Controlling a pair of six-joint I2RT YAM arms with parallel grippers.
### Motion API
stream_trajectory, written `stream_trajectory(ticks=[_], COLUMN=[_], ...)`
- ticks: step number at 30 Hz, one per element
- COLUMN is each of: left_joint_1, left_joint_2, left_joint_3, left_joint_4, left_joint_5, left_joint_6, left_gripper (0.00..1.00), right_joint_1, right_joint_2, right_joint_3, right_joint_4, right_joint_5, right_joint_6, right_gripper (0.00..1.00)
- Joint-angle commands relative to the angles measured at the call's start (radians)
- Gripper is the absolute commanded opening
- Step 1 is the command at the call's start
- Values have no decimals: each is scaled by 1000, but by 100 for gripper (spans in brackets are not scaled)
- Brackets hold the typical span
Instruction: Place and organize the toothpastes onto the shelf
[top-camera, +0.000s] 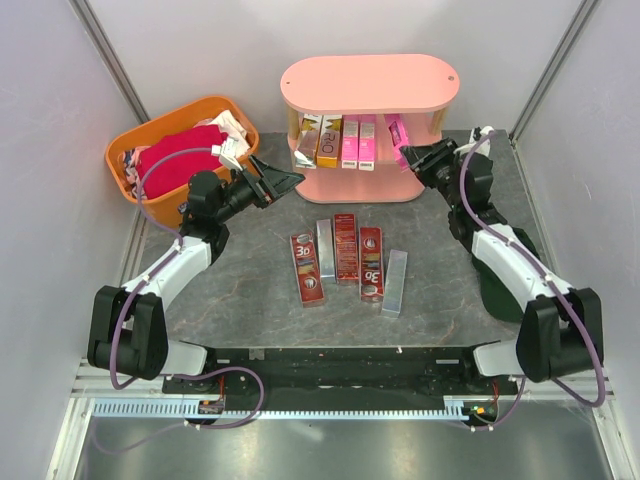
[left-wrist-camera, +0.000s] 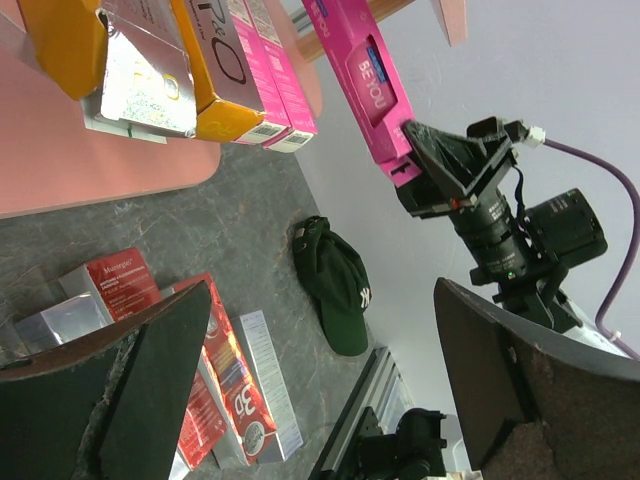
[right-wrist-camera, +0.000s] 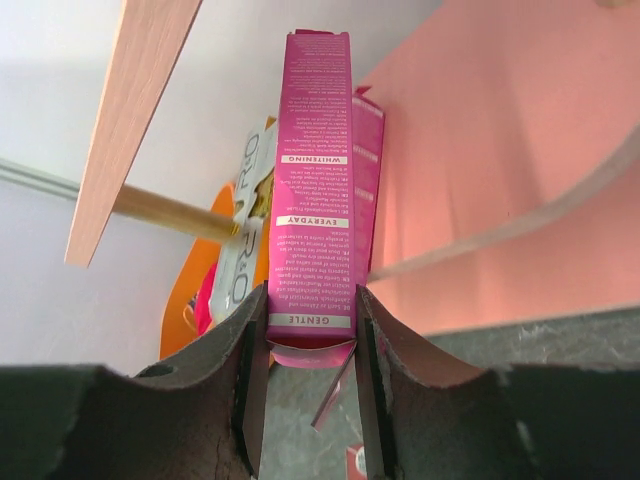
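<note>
My right gripper would drop the tilted pink carton crooked if it opened now. I should lower the gripper about 6 cm and move it about 5 cm outward first, then let go of the carton on the shelf.
The pink shelf (top-camera: 370, 85) stands at the back middle. On its lower tier stand a silver, a yellow-gold (top-camera: 329, 140) and two pink toothpastes (top-camera: 358, 143). My right gripper (top-camera: 415, 157) is shut on another pink carton (right-wrist-camera: 312, 180), held tilted at the shelf's right opening beside those cartons. In the right wrist view its fingers (right-wrist-camera: 245, 350) clamp the carton's near end, whose flap hangs open. Several red (top-camera: 346, 246) and silver (top-camera: 395, 282) cartons lie side by side on the table's middle. My left gripper (top-camera: 285, 182) hovers open and empty left of the shelf, above the table.
An orange basket (top-camera: 123, 160) with a red cloth (top-camera: 180, 160) and other items sits at the back left. A dark green cap (left-wrist-camera: 335, 290) lies on the table at the right, under my right arm. A wooden shelf post (right-wrist-camera: 130, 120) stands left of the held carton.
</note>
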Motion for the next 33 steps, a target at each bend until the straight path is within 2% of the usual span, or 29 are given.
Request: stream_trajectory(ticks=[1, 7, 23, 30, 33], left_joint_1=[4, 4, 4, 4, 4], left_joint_2=[-8, -7, -15, -12, -12], left_joint_3=[16, 18, 18, 19, 21], left_joint_4=[32, 29, 7, 1, -1], left_joint_5=[18, 22, 12, 13, 18], left_joint_6=[27, 29, 38, 38, 39], left_gripper=[100, 100, 100, 100, 100], right_joint_1=[-3, -3, 38, 61, 60], right_joint_2=[86, 166, 298, 307, 302], right_joint_3=[87, 78, 104, 113, 109], right_joint_4=[95, 152, 140, 104, 95], right_joint_5=[49, 61, 63, 69, 70], right_joint_6=[21, 76, 209, 226, 226], right_gripper=[0, 0, 1, 15, 32])
